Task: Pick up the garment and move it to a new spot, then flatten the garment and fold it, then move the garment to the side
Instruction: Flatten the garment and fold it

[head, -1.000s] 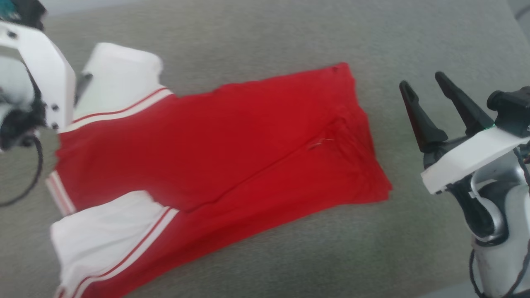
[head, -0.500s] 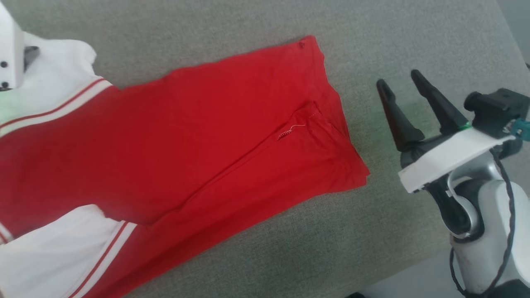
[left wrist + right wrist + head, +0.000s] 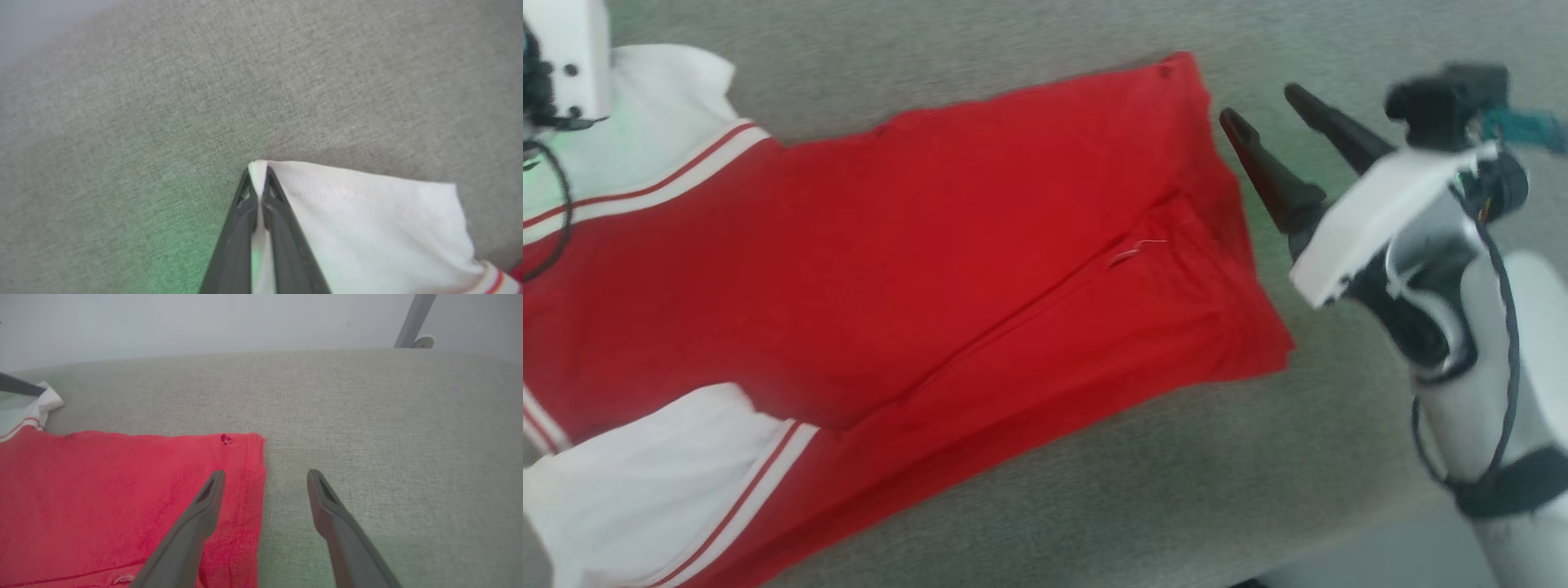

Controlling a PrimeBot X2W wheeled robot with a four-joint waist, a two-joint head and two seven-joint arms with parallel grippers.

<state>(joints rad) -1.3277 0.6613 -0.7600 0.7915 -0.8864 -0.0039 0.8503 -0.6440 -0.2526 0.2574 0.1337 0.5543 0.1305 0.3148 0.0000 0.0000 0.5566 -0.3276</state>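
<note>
I should next grab the garment by its red hem corner (image 3: 1184, 70) with my right gripper. Then it can fold the red body (image 3: 915, 255) over lengthwise.
The garment (image 3: 915, 269) lies spread on a grey fabric surface, red with white panels and red-white striped trim at its left end. My left gripper (image 3: 257, 173) is shut on a corner of the upper white panel (image 3: 367, 220), with cloth pinched between its fingers. In the head view the left arm's white bracket (image 3: 572, 57) stands over that panel (image 3: 662, 106). My right gripper (image 3: 1262, 106) is open beside the red hem at the garment's right end. In the right wrist view the right gripper (image 3: 265, 473) straddles the hem edge (image 3: 253, 490), one finger over the red cloth.
The grey fabric surface (image 3: 1029, 506) runs all round the garment, with bare room behind and to the right (image 3: 388, 416). Its front edge shows at the lower right (image 3: 1372, 555). A metal pole (image 3: 412, 318) stands beyond the far edge before a pale wall.
The left gripper has shut on the white corner. The right gripper has moved left to the garment's red hem edge. The head camera shifted, so the whole picture moved.
</note>
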